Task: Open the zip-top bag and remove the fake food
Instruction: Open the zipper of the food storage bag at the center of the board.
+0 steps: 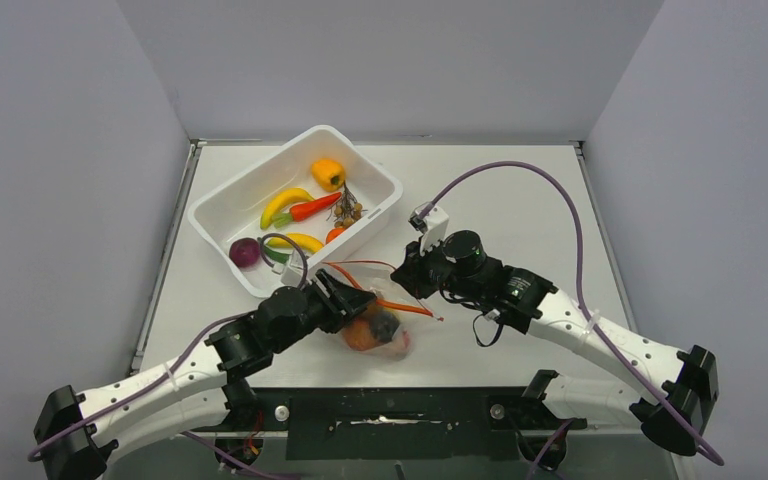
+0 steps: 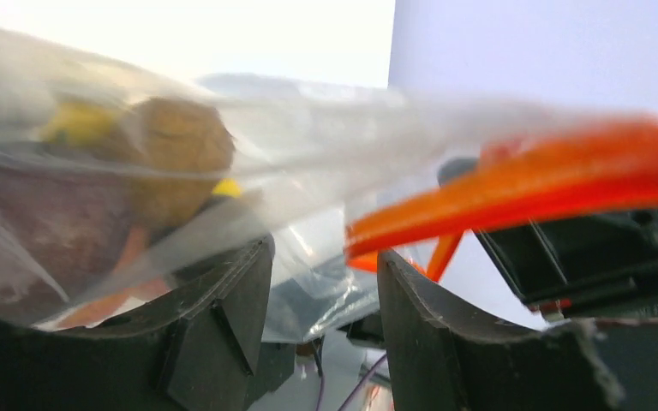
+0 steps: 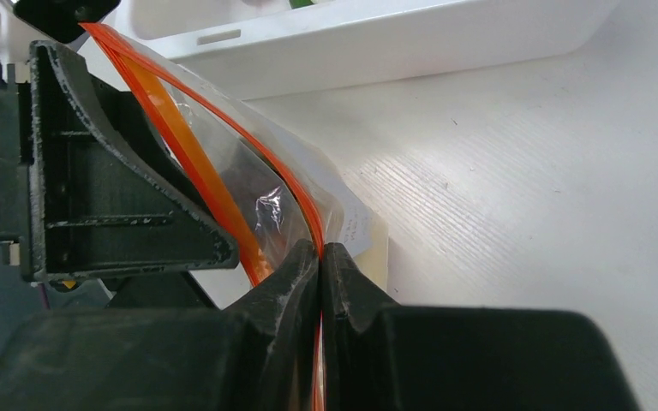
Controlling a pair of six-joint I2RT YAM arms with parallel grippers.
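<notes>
I need to pull the bag's opening open, so I should next grab the zip-top bag's free orange zip strip (image 1: 381,303) (image 2: 372,235) with my left gripper, opposite the strip at my right gripper.
The zip-top bag (image 1: 380,318) lies near the table's front edge, its orange zip strip (image 1: 400,305) spread apart into two lines. Inside it I see fake food: an orange peach (image 1: 362,336) and a dark plum (image 1: 386,325). My left gripper (image 1: 348,300) is at the bag's mouth. In the left wrist view its jaws (image 2: 324,250) stand apart, bag film (image 2: 308,163) draped over the tips, with a brown kiwi (image 2: 180,154) and a purple fruit (image 2: 43,231) behind the film. My right gripper (image 1: 407,276) (image 3: 320,247) is shut on one zip strip (image 3: 287,175).
A white tub (image 1: 255,168) stands behind the bag, holding an orange pepper (image 1: 328,173), a banana (image 1: 285,205), an orange-red carrot (image 1: 316,208) and a purple fruit (image 1: 245,252). Its wall (image 3: 377,43) runs close behind the bag in the right wrist view.
</notes>
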